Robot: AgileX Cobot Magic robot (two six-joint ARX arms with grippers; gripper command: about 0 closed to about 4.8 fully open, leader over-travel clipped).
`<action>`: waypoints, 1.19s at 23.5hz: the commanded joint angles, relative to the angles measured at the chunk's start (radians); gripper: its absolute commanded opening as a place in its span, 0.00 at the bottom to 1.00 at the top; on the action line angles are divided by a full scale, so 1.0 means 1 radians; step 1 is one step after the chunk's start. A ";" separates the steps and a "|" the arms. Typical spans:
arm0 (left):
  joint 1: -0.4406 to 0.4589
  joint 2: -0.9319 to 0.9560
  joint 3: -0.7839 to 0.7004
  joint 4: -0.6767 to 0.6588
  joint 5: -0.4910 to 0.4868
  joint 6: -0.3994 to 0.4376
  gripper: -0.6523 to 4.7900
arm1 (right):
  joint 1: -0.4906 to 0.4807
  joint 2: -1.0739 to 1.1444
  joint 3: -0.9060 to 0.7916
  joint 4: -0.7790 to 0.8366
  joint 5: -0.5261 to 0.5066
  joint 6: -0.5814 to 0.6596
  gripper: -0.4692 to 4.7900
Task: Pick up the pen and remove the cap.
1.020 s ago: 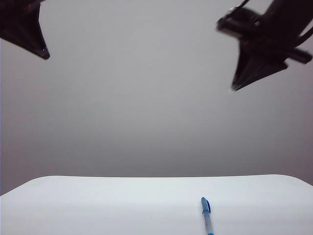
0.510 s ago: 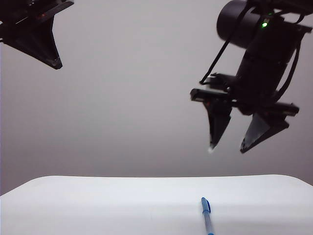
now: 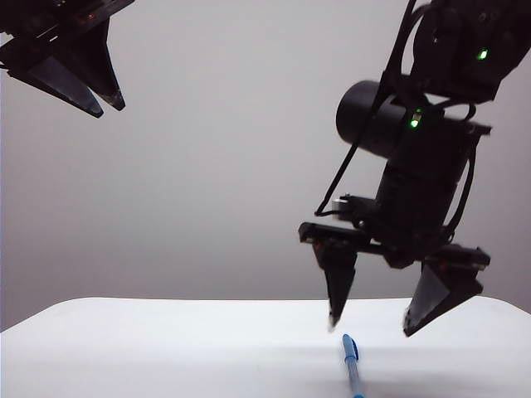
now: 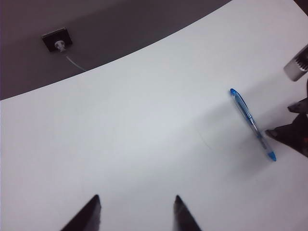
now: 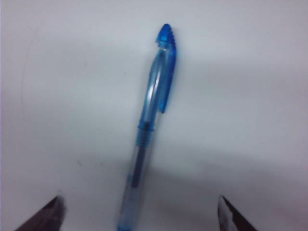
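Observation:
My right gripper is to grab the pen by its clear body (image 3: 354, 377) next, which leaves the pen's cap free to be pulled off.
The pen (image 3: 352, 369) lies on the white table (image 3: 166, 348) nearer its far edge, with the blue-tipped cap (image 3: 348, 344) on its far end. My right gripper (image 3: 371, 327) hangs just above the pen, open wide. In the right wrist view the clear barrel (image 5: 137, 183) runs between the two dark fingertips (image 5: 53, 214) without touching them, and the cap (image 5: 161, 82) with its blue clip lies beyond. My left gripper (image 3: 110, 109) is high at the upper left, open and empty. The left wrist view shows that gripper (image 4: 136, 197) over bare table, far from the pen (image 4: 252, 124).
The table's far edge (image 3: 249, 300) has rounded corners, with a plain grey wall behind it. In the left wrist view a dark socket plate (image 4: 57, 41) with a white cable sits beyond the table edge, and part of the right arm (image 4: 298, 120) shows beside the pen.
The right arm has dropped from the upper right to just above the pen and its jaws have spread wide. The left gripper has drifted slightly right and opened.

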 commanded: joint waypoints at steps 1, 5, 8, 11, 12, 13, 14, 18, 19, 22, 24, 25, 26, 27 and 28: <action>0.000 -0.002 0.006 0.003 0.003 0.002 0.46 | 0.022 0.024 0.005 0.023 -0.004 0.008 0.89; 0.000 -0.003 0.006 0.003 0.004 0.002 0.46 | 0.024 0.058 0.005 0.023 -0.003 0.008 0.89; 0.000 -0.002 0.006 -0.002 0.004 0.001 0.46 | 0.023 0.070 0.005 0.038 0.023 0.008 0.89; 0.000 -0.003 0.006 -0.005 0.004 0.000 0.46 | 0.024 0.086 0.005 0.058 0.024 0.034 0.83; 0.000 -0.002 0.006 -0.004 0.005 -0.002 0.46 | 0.024 0.088 0.005 0.061 0.022 0.040 0.82; 0.000 -0.003 0.006 -0.004 0.005 -0.002 0.46 | 0.024 0.093 0.005 0.064 0.022 0.060 0.81; 0.000 -0.002 0.006 -0.004 0.005 -0.002 0.46 | 0.026 0.098 0.005 0.070 0.022 0.061 0.81; 0.000 -0.002 0.006 -0.005 0.005 -0.002 0.46 | 0.051 0.121 0.006 0.098 0.043 0.086 0.80; 0.000 -0.002 0.006 -0.005 0.005 -0.002 0.46 | 0.062 0.132 0.010 0.097 0.049 0.093 0.76; 0.000 -0.003 0.006 -0.008 0.005 -0.002 0.46 | 0.077 0.156 0.019 0.093 0.048 0.095 0.68; 0.000 -0.002 0.006 -0.015 0.004 -0.002 0.46 | 0.086 0.180 0.021 0.091 0.049 0.102 0.50; 0.000 -0.002 0.006 -0.015 0.005 -0.002 0.46 | 0.087 0.193 0.023 0.082 0.049 0.102 0.35; 0.000 -0.002 0.006 -0.016 0.005 -0.002 0.46 | 0.087 0.198 0.025 0.079 0.049 0.102 0.30; 0.000 -0.003 0.006 -0.016 0.005 -0.002 0.46 | 0.087 0.203 0.027 0.074 0.053 0.101 0.24; 0.000 -0.002 0.006 -0.016 0.005 -0.002 0.46 | 0.087 0.203 0.027 0.074 0.063 0.101 0.19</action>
